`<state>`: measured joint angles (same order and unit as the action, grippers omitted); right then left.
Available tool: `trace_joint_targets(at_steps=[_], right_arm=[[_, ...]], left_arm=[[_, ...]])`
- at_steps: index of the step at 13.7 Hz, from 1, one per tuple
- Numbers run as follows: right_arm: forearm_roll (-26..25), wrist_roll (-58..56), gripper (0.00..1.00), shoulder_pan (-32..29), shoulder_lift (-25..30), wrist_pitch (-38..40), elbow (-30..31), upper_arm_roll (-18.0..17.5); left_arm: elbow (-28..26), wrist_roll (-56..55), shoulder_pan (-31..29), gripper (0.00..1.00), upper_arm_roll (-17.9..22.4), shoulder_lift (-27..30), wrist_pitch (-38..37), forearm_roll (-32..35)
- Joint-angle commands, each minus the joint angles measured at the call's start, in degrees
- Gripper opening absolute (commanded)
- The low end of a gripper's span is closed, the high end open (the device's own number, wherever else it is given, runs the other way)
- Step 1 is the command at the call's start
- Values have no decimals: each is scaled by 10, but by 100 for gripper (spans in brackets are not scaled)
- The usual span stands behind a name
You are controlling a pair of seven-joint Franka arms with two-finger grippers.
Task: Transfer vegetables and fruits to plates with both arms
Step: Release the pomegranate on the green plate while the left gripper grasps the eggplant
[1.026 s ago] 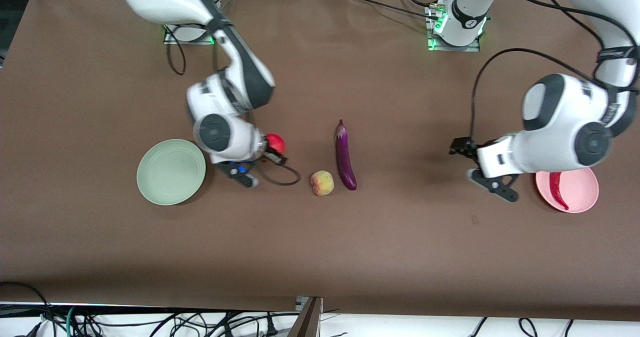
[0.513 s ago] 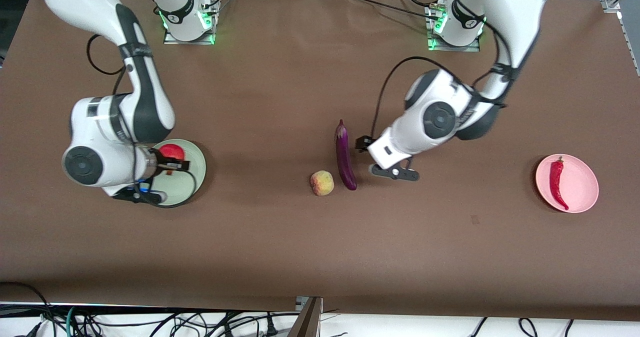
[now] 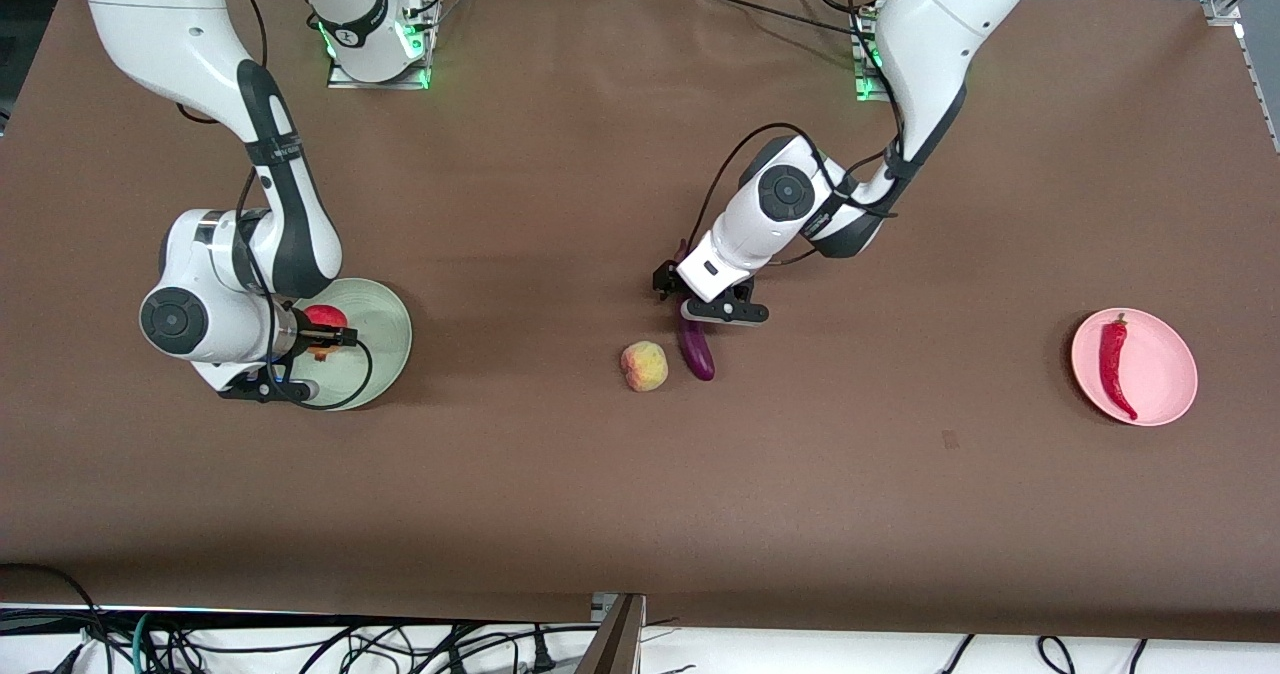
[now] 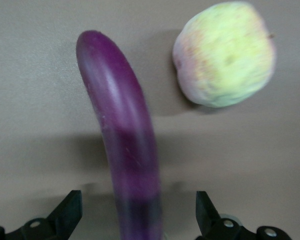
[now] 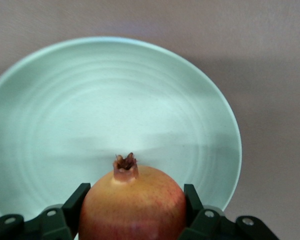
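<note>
The purple eggplant needs to go to the pink plate, so I will pick it up next with my left gripper around its middle (image 4: 140, 220).
My right gripper (image 3: 326, 335) is shut on the red-orange fruit (image 3: 319, 315) and holds it low over the pale green plate (image 3: 385, 329). In the right wrist view the fruit (image 5: 132, 205) sits between the fingers (image 5: 80, 197) over the plate (image 5: 115, 100). My left gripper (image 3: 672, 289) is open over the purple eggplant (image 3: 698, 356). In the left wrist view the eggplant (image 4: 127, 145) runs between the spread fingers (image 4: 70, 210), untouched. The peach (image 3: 644, 366) lies beside the eggplant and also shows in the left wrist view (image 4: 225, 52). The red chili (image 3: 1112, 364) lies on the pink plate (image 3: 1165, 374).
Brown cloth covers the table (image 3: 640, 474). The two arm bases stand along the edge farthest from the front camera. Cables hang below the table's near edge.
My right arm carried the red-orange fruit from the table to over the green plate. My left arm swung from the pink plate to over the eggplant, leaving the chili on that plate.
</note>
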<state>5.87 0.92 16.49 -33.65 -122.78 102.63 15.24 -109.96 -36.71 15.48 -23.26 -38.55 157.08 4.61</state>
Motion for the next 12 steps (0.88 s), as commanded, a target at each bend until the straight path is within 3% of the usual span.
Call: trace_joint_targets(at_steps=[1,2,3,8,10,12], right_arm=[[0,-5,95,-2,22,0,7,-6],[1,5,96,1,24,10,-1,-6],[1,30,96,3,24,28,-17,-9],[1,136,97,9,17,134,-108,-42],[3,194,97,9,17,144,-130,-72],[30,259,96,9,14,144,-147,-101]], left_arm=[[8,-8,9,93,11,-21,30,28],[8,-8,10,32,14,-21,30,28],[8,-8,10,0,14,-21,30,28],[7,-3,2,0,14,-7,19,29],[15,-1,1,0,17,27,-69,29],[59,30,-9,0,22,50,-202,44]])
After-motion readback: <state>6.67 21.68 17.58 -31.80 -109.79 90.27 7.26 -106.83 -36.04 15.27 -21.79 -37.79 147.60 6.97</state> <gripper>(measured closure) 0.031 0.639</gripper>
